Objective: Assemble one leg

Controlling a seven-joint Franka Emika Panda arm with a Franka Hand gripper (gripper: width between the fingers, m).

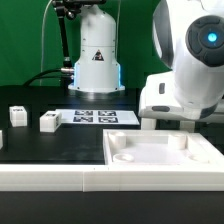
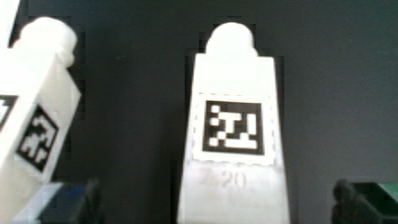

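Note:
The gripper grabs the leg by its square plain end (image 2: pixel 235 205) next, which leaves its rounded peg free to enter the white tray.
In the wrist view a white leg (image 2: pixel 237 110) with a black-and-white tag lies on the dark table, its rounded peg end pointing away from the gripper. My gripper (image 2: pixel 217 205) is open. Its dark fingertips (image 2: pixel 370 200) stand on either side of the leg's near end, with a gap on each side. A second tagged leg (image 2: pixel 36 100) lies tilted beside it. In the exterior view my gripper is hidden behind the white arm (image 1: pixel 185 70) and the tray. Two small white legs (image 1: pixel 48 121) (image 1: pixel 17 116) sit on the table at the exterior view's left.
A large white tray-like part with a raised rim (image 1: pixel 160 160) fills the front of the exterior view. The marker board (image 1: pixel 105 117) lies flat behind it. The robot base (image 1: pixel 97 60) stands at the back in front of a green backdrop.

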